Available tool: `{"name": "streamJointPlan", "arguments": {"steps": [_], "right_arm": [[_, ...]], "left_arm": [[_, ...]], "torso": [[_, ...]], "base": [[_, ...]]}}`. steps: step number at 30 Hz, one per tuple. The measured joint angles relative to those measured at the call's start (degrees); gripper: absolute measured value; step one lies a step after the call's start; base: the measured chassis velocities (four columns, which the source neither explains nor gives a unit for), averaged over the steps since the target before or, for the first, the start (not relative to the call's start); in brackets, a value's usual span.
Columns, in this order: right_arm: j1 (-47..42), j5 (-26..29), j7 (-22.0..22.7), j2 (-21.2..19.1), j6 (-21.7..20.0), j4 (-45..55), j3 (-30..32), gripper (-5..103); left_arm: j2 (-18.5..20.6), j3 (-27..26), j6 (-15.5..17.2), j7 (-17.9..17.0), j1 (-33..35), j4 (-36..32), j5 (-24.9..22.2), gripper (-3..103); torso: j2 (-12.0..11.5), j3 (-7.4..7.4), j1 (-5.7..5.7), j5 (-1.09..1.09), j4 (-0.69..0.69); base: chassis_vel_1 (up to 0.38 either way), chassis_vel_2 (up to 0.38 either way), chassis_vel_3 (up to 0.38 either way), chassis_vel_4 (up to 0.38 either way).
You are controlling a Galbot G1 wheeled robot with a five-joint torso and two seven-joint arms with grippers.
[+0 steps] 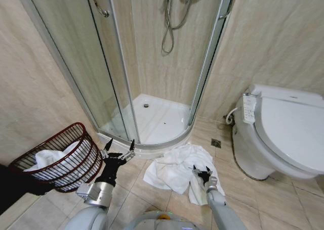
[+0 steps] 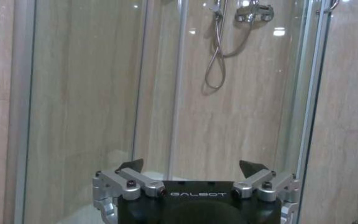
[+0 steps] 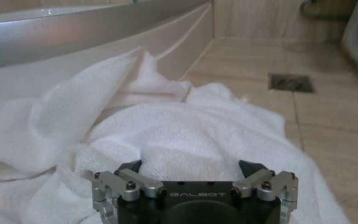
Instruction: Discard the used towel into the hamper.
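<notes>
The white towel will be thrown into the hamper, so my right gripper will first pick it up next by its raised fold [image 1: 195, 168] [image 3: 188, 161].
A crumpled white towel [image 1: 174, 168] lies on the tiled floor in front of the shower tray. My right gripper [image 1: 201, 172] is low over its near right part, open, and in the right wrist view a raised fold of the towel [image 3: 185, 140] stands between the spread fingers of that gripper [image 3: 191, 165]. The hamper [image 1: 76, 134], a dark-red wire basket, stands at the left by the wall with white cloth [image 1: 46, 159] inside it. My left gripper [image 1: 120, 150] hangs open just right of the hamper, and in the left wrist view this gripper [image 2: 191, 165] holds nothing and faces the shower glass.
The curved glass shower enclosure [image 1: 119, 78] with its white tray [image 1: 157, 119] stands straight ahead. A white toilet [image 1: 283, 134] takes up the right side. A floor drain [image 1: 216, 143] sits between the towel and the toilet. Bare tiles [image 1: 268, 199] lie at the front right.
</notes>
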Motion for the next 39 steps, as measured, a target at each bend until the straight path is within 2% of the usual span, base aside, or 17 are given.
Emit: {"name": "streamJointPlan", "arguments": {"steps": [1, 3, 4, 5, 7, 9, 17, 19, 23, 25, 29, 30, 33, 35, 39], "right_arm": [[0.0, 0.0, 0.0, 0.0, 0.0, 0.0, 0.0, 100], [0.63, 2.29, -3.64, -0.04, -0.81, -1.1, 0.62, 100], [0.63, 2.29, -3.64, -0.04, -0.81, -1.1, 0.62, 100], [0.86, 3.03, -4.88, -0.07, -1.04, -1.53, 0.82, 103], [1.13, 3.47, -6.72, -0.17, -1.19, -1.87, 0.98, 96], [1.22, 3.53, -7.18, -0.2, -1.21, -1.93, 0.98, 96], [1.07, 2.53, -7.71, 0.6, -0.85, -2.07, 0.57, 69], [0.86, 2.46, -7.7, 0.65, -0.77, -1.85, 0.55, 69], [-0.05, 1.73, -7.44, 0.69, -0.2, -0.61, 0.7, 54], [-0.38, 1.68, -7.42, 0.74, -0.13, -0.05, 0.8, 54], [-2.4, 1.76, -7.43, 0.67, 0.07, 3.09, 1.04, 38], [-2.4, 1.76, -7.43, 0.67, 0.07, 3.09, 1.04, 38], [-4.18, 1.97, -7.42, 0.51, 0.09, 5.79, 1.39, 27], [-4.64, 2.03, -7.37, 0.49, 0.09, 6.45, 1.52, 27], [-6.44, 2.09, -6.71, 0.37, 0.15, 9.15, 2.01, 18]], "left_arm": [[0.0, 0.0, 0.0, 0.0, 0.0, 0.0, 0.0, 100], [0.0, 0.0, 0.0, 0.0, 0.0, 0.0, 0.0, 100], [0.0, 0.0, 0.0, 0.0, 0.0, 0.0, 0.0, 100], [0.0, 0.0, 0.0, 0.0, 0.0, 0.0, 0.0, 100], [0.0, 0.0, 0.0, 0.0, 0.0, 0.0, 0.0, 100], [0.0, 0.0, 0.0, 0.0, 0.0, 0.0, 0.0, 100], [-0.01, 0.0, 0.0, 0.0, 0.0, 0.0, 0.0, 100], [-0.01, 0.0, 0.0, 0.0, 0.0, 0.0, 0.0, 100], [0.0, 0.0, 0.0, 0.0, 0.0, 0.0, 0.0, 100], [0.0, 0.0, 0.0, 0.0, 0.0, 0.0, 0.0, 100], [0.0, 0.0, 0.0, 0.0, 0.0, 0.0, 0.0, 100], [0.0, 0.0, 0.0, 0.0, 0.0, 0.0, 0.0, 100], [0.0, 0.0, 0.0, 0.0, 0.0, 0.0, 0.0, 100], [0.0, 0.0, 0.0, 0.0, 0.0, 0.0, 0.0, 100], [0.0, 0.0, 0.0, 0.0, 0.0, 0.0, 0.0, 100]], "torso": [[0.0, 0.0, 0.0, 0.0, 0.0], [0.05, 0.04, 0.02, 0.01, 0.0], [0.05, 0.04, 0.02, 0.01, 0.0], [0.08, 0.06, 0.03, 0.01, -0.01], [0.12, 0.09, 0.05, 0.01, 0.0], [0.14, 0.1, 0.05, 0.02, 0.0], [0.25, 0.17, 0.08, 0.02, 0.0], [0.26, 0.18, 0.08, 0.02, 0.01], [0.3, 0.21, 0.09, 0.02, 0.01], [0.31, 0.21, 0.1, 0.02, 0.01], [0.32, 0.24, 0.1, 0.03, 0.0], [0.32, 0.24, 0.1, 0.03, 0.0], [0.35, 0.24, 0.11, 0.02, 0.01], [0.35, 0.25, 0.11, 0.03, 0.0], [0.36, 0.26, 0.11, 0.03, 0.01]], "base": [[0.0, 0.0, 0.0, 0.0], [0.0, 0.0, 0.0, 0.0], [0.0, 0.0, 0.0, 0.0], [0.0, 0.0, 0.0, 0.0], [0.0, 0.0, 0.0, 0.0], [0.0, 0.0, 0.0, 0.0], [0.0, 0.0, 0.0, 0.0], [0.0, 0.0, 0.0, 0.0], [0.0, 0.0, 0.0, 0.0], [0.0, 0.0, 0.0, 0.0], [0.0, 0.0, 0.0, 0.0], [0.0, 0.0, 0.0, 0.0], [0.0, 0.0, 0.0, 0.0], [0.0, 0.0, 0.0, 0.0], [0.0, 0.0, 0.0, 0.0]]}}
